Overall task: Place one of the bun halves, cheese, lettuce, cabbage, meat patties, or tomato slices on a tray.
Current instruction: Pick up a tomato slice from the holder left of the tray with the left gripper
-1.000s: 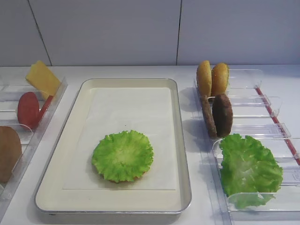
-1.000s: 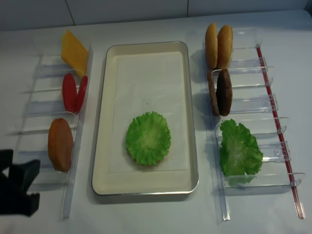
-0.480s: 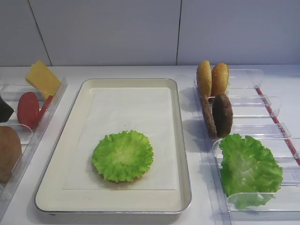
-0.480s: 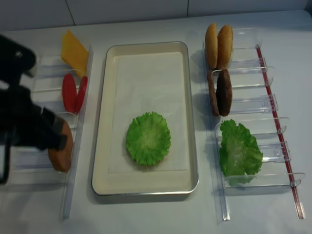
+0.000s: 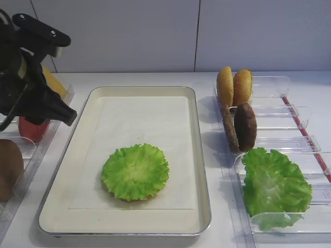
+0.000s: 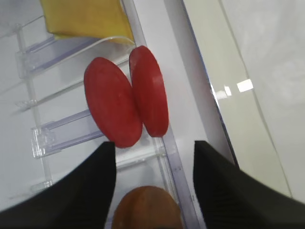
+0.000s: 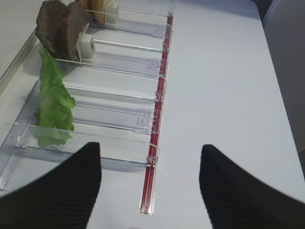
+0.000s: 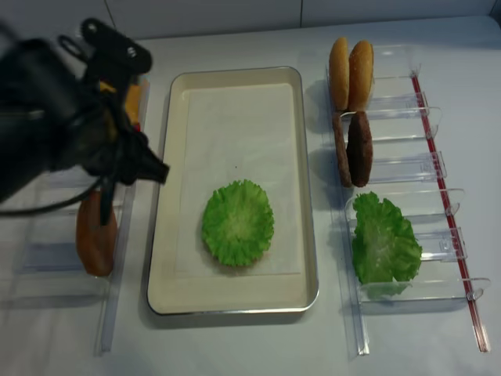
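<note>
I will grab the red tomato slice by its exposed upper edge with my left gripper next, since the clear bin closes around the slice's lower part.
Two red tomato slices stand on edge in the left clear bin, and my left gripper hangs open just above and short of them, holding nothing. A brown bun half lies under its jaws and the yellow cheese sits beyond the slices. In the high view the left arm covers most of the slices. The cream tray holds one lettuce leaf. My right gripper is open and empty over the table beside the right bins.
The right clear bins hold two bun halves, two meat patties and more lettuce. A red strip runs along their outer edge. The left bin's clear wall stands between the slices and the tray.
My left arm has swung in from the near left corner and now hangs over the tomato slices, its jaws a little narrower. The right gripper and the food have not moved.
</note>
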